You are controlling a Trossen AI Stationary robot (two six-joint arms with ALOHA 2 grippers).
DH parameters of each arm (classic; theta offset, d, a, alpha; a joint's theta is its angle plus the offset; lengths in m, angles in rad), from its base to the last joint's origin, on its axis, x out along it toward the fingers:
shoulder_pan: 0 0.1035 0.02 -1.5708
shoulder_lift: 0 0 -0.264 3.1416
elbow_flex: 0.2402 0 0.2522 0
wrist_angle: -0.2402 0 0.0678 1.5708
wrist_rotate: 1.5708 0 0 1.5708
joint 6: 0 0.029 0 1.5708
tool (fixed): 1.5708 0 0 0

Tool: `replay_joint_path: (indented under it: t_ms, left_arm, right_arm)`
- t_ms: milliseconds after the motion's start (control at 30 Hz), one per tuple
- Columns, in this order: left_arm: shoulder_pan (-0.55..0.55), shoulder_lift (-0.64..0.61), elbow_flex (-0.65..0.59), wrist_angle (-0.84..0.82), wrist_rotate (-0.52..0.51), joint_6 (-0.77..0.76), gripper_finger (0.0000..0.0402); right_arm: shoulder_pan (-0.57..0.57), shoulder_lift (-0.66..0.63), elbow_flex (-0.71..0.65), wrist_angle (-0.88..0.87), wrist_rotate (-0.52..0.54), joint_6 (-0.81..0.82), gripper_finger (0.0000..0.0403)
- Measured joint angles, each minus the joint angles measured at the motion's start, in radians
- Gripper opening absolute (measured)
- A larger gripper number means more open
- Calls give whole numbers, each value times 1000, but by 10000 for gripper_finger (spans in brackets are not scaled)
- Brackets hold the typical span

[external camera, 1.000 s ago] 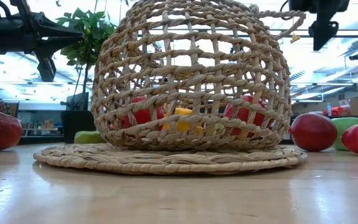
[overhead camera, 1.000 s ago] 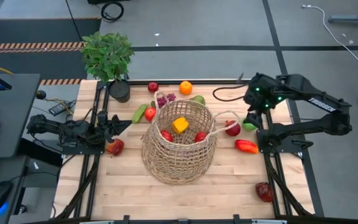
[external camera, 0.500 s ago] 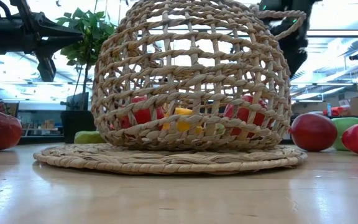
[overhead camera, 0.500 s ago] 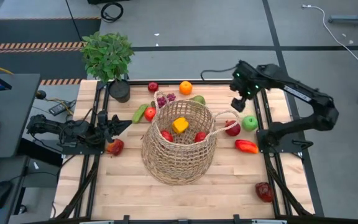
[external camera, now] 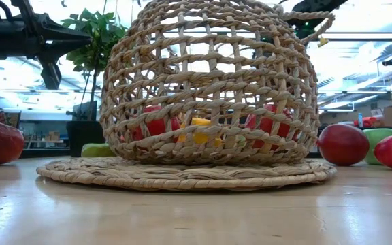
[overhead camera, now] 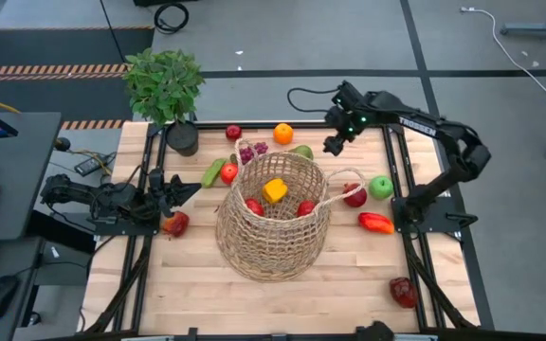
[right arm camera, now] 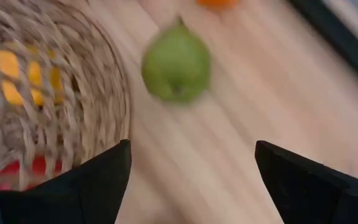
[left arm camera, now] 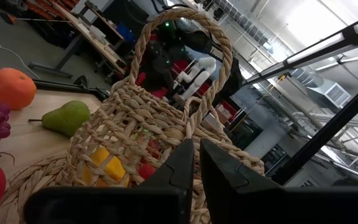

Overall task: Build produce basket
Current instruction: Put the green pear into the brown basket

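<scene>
My right gripper grabs the green pear by its wide rounded bottom (overhead camera: 303,152) next, to add it to the wicker basket (overhead camera: 273,216).
The wicker basket (overhead camera: 273,216) stands on its flat base mid-table, with a yellow pepper (overhead camera: 274,190) and red apples (overhead camera: 254,206) inside. Beside its far rim a green pear (right arm camera: 176,62) lies on the wood, with an orange (overhead camera: 282,134) and grapes (overhead camera: 251,150) near it. My right gripper (right arm camera: 191,180) hangs open over the table's far right part, just right of the pear (overhead camera: 301,152) and touching nothing. At the left edge my left gripper (left arm camera: 194,163) waits shut and empty, pointing at the basket.
Right of the basket lie a red apple (overhead camera: 354,196), a green apple (overhead camera: 380,187) and a red pepper (overhead camera: 375,223); a dark red piece (overhead camera: 403,292) sits near the front right. A cucumber (overhead camera: 213,171) and red pieces lie left of the basket. A potted plant (overhead camera: 164,87) stands far left.
My right gripper has swung from above the green apple toward the table's far edge and leftward, sinking as it went, and now hangs beside the pear. The green apple it had covered in the high view shows again. Nothing on the table has moved.
</scene>
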Motion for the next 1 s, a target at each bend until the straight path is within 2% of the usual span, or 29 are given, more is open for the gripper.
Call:
replay_joint_path:
  t_ms: [200,367,500,600,767,1000]
  left_arm:
    - [0,0,0,0,0,0,35]
    - [0,0,0,0,0,0,36]
    - [0,0,0,0,0,0,35]
    - [0,0,0,0,0,0,35]
    - [0,0,0,0,0,0,35]
    - [0,0,0,0,0,0,36]
  right_arm:
    - [13,70,0,255,-11,-87,375]
    - [13,146,0,372,-31,-152,396]
    - [19,189,0,420,-88,-150,393]
    - [37,224,0,465,-91,-161,398]
    - [81,284,0,514,-68,-169,399]
    - [139,355,0,501,32,-232,396]
